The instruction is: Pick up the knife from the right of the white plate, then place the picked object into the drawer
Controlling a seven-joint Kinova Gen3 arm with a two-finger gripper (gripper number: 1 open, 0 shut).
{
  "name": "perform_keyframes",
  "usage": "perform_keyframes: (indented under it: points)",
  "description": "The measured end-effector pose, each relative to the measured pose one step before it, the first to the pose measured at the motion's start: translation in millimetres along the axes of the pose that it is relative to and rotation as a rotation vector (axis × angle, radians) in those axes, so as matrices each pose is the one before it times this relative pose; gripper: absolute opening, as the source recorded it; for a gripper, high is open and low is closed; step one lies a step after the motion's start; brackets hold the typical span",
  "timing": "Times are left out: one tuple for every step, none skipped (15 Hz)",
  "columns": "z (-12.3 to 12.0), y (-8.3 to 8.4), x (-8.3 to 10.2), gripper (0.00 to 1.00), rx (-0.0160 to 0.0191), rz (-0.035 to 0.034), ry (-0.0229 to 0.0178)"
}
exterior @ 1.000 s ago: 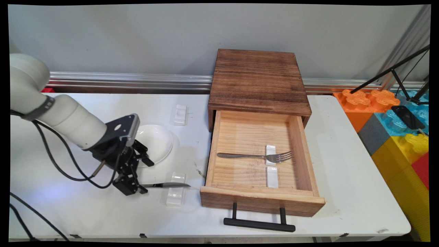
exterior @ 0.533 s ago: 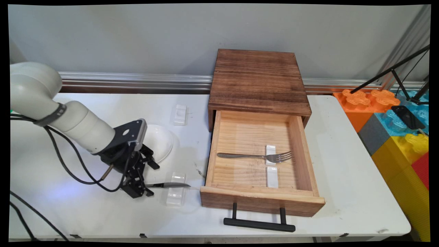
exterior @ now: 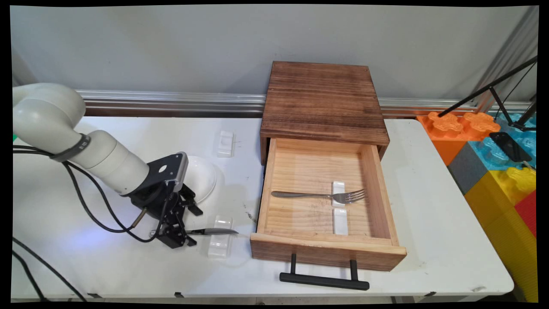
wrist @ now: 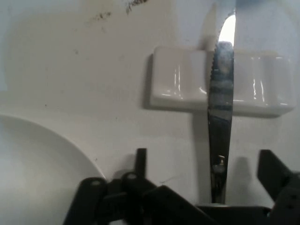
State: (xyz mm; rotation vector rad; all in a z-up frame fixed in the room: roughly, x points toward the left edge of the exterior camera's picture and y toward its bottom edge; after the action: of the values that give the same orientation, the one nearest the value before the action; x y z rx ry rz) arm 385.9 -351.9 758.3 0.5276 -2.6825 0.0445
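My gripper should next move the metal knife from the ceramic rest into the open drawer, so it should grab the knife by its handle (exterior: pixel 194 232).
A metal knife (exterior: pixel 212 231) lies on the table with its blade across a white ceramic rest (exterior: pixel 220 237), left of the drawer. My gripper (exterior: pixel 176 237) is low over the knife's handle, open, one finger on either side of it. In the hand view the knife (wrist: pixel 220 126) runs up from between the fingertips (wrist: pixel 140 159) over the rest (wrist: pixel 180 86); neither finger touches it. A white plate (exterior: pixel 200 177) sits just behind the gripper, and its rim (wrist: pixel 42 140) shows at the lower left of the hand view.
A wooden box (exterior: pixel 321 98) stands at the back with its drawer (exterior: pixel 384 189) pulled out toward the near edge, black handle (exterior: pixel 324 280) in front. Inside, a fork (exterior: pixel 317 195) lies on a white rest (exterior: pixel 339 221). Another white rest (exterior: pixel 225 143) lies behind the plate. Coloured blocks (exterior: pixel 493 163) stand at the right.
The arm and gripper have shifted right along the knife's handle, closer to the rest. The knife, rest and plate have not moved.
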Motion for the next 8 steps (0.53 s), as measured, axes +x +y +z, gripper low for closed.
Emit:
perform_keyframes:
  points:
    - [0.65,-0.06,-0.07,0.00,0.00070,0.00075,-0.00207]
    - [0.41,0.07,-0.44,0.00,-0.00046,0.00028,-0.00327]
    - [0.19,0.04,-0.29,0.00,-0.00018,0.00049,-0.00225]
    - [0.12,0.16,-0.39,0.00,-0.00048,0.00096,-0.00307]
    - [0.04,0.15,-0.51,0.00,-0.00120,0.00046,-0.00360]
    - [-0.18,0.23,-0.47,0.00,-0.00163,-0.00009,-0.00272]
    - [-0.50,0.33,-0.23,0.00,-0.00155,-0.00017,-0.00137]
    - [-0.41,0.25,-0.11,0.00,-0.00113,0.00013,-0.00115]
